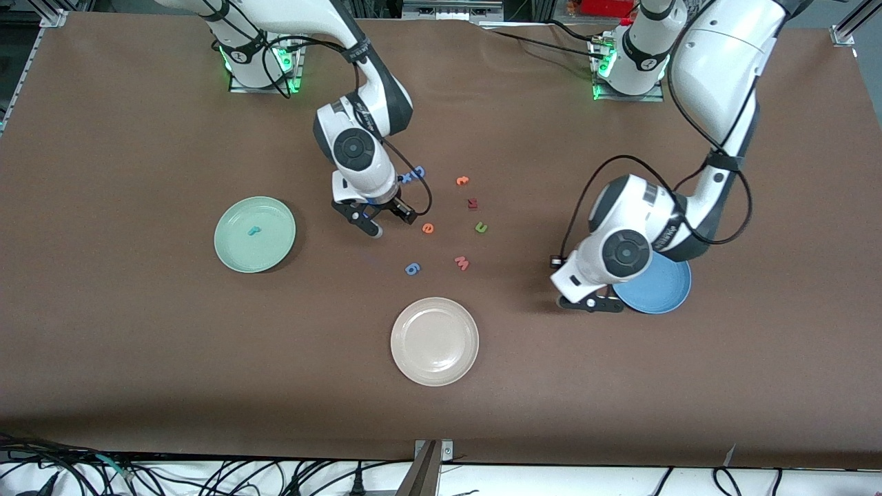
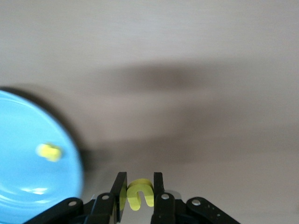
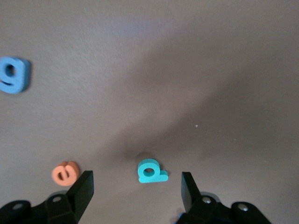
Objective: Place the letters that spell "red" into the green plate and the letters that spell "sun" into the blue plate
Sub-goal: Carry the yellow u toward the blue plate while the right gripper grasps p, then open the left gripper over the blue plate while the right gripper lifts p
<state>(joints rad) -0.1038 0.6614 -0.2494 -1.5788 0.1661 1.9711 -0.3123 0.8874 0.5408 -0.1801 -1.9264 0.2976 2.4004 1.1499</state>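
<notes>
The fingers of my right gripper are above the teal "d", so they would miss it if they closed now. The gripper should come down before it closes.
My left gripper [image 1: 587,303] [image 2: 139,178] is shut on the yellow "u" [image 2: 139,195], over the table just beside the blue plate [image 1: 663,289] [image 2: 23,186]. A yellow letter [image 2: 49,151] lies in that plate. My right gripper [image 1: 391,222] [image 3: 136,183] hangs open low over the table, with the teal "d" [image 3: 152,171] lying between its fingers, untouched. The orange "e" [image 1: 428,228] [image 3: 65,172] lies beside it. The teal "r" [image 1: 253,231] rests in the green plate [image 1: 238,251]. The green "n" [image 1: 481,226] lies near the table's middle.
A beige plate [image 1: 434,358] sits nearer the front camera. Loose letters lie around the middle: a blue "D" [image 1: 417,173], an orange one [image 1: 462,180], a dark red one [image 1: 472,203], a pink "w" [image 1: 462,262] and a blue "g" [image 1: 412,269] [image 3: 14,74].
</notes>
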